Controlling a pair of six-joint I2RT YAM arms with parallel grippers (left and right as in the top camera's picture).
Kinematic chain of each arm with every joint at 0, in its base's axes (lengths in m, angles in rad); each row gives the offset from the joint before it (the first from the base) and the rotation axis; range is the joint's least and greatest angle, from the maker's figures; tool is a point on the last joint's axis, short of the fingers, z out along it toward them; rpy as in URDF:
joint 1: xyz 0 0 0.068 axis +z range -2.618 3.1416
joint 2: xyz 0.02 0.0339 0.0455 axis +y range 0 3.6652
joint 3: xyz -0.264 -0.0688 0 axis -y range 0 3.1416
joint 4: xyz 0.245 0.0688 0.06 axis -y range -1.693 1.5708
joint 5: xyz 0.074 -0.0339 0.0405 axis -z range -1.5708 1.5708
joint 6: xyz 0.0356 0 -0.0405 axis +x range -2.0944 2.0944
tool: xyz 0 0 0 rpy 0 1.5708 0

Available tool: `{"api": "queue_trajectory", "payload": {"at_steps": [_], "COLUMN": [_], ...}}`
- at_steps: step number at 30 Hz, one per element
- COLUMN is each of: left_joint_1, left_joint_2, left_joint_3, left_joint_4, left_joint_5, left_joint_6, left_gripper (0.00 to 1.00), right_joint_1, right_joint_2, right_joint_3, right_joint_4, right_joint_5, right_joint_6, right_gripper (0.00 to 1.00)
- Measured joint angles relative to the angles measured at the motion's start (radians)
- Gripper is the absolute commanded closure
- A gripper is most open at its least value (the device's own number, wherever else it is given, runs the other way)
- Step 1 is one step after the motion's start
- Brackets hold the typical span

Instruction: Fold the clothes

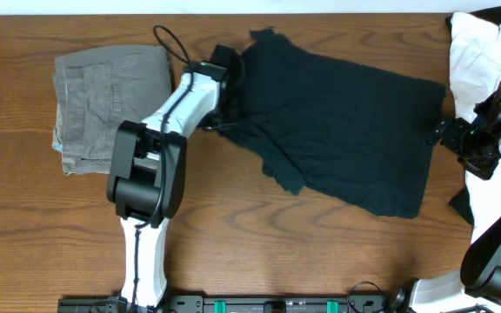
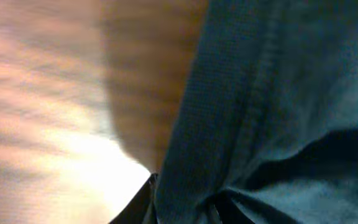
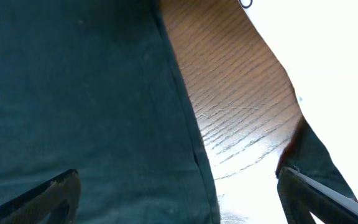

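My right gripper grabs the dark blue-green T-shirt [image 1: 346, 130] by its hemmed edge next, opposite my left gripper, to straighten the T-shirt flat for folding.
The dark blue-green T-shirt [image 1: 346, 130] lies spread across the middle and right of the wooden table [image 1: 233, 235], wrinkled at its left end. My left gripper [image 1: 226, 109] sits on that left edge. In the left wrist view it [image 2: 185, 210] is shut on a bunched fold of the T-shirt [image 2: 278, 93]. My right gripper [image 1: 438, 132] is at the shirt's right edge. In the right wrist view it [image 3: 179, 205] stands wide open, low over the cloth. The shirt's hemmed edge [image 3: 191, 137] runs between its fingers [image 3: 48, 196], and nothing is gripped.
Folded grey-green trousers [image 1: 107, 96] lie at the back left, just beside my left arm. A white garment [image 1: 477, 61] is piled at the back right corner, behind my right arm. A scrap of dark cloth [image 1: 459, 204] shows under the right arm.
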Motion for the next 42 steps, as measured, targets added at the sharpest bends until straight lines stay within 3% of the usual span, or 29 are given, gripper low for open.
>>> {"api": "queue_trajectory", "payload": {"at_steps": [8, 14, 21, 25, 30, 34, 39, 42], "left_joint_1": [0.054, 0.059, 0.058, 0.058, 0.058, 0.058, 0.056, 0.046], "left_joint_2": [0.0, -0.039, -0.232, -0.307, -0.304, -0.301, -0.301, -0.301], "left_joint_3": [0.0, 0.0, 0.001, 0.013, 0.013, 0.008, 0.004, 0.003], "left_joint_4": [-0.039, -0.041, -0.067, -0.08, -0.103, -0.083, -0.002, 0.039], "left_joint_5": [-0.103, -0.115, -0.09, -0.048, 0.0, 0.084, 0.22, 0.27], "left_joint_6": [0.046, 0.048, 0.048, 0.048, 0.043, 0.047, 0.057, 0.074], "left_gripper": [0.36, 0.33, 0.33, 0.38, 0.7, 0.79, 0.8, 0.8], "right_joint_1": [0.0, 0.0, 0.0, 0.0, 0.0, 0.0, 0.0, 0.002], "right_joint_2": [0.0, 0.0, 0.0, 0.0, 0.0, 0.0, 0.0, 0.0], "right_joint_3": [0.0, 0.0, 0.0, 0.0, 0.0, 0.0, -0.001, -0.001], "right_joint_4": [0.0, 0.0, 0.0, 0.0, 0.0, 0.058, 0.118, 0.155], "right_joint_5": [0.0, 0.0, 0.0, 0.0, 0.0, -0.001, -0.06, -0.119], "right_joint_6": [0.0, 0.0, 0.0, 0.0, 0.0, 0.0, 0.003, -0.02], "right_gripper": [0.01, 0.01, 0.01, 0.01, 0.01, 0.01, 0.02, 0.4]}}
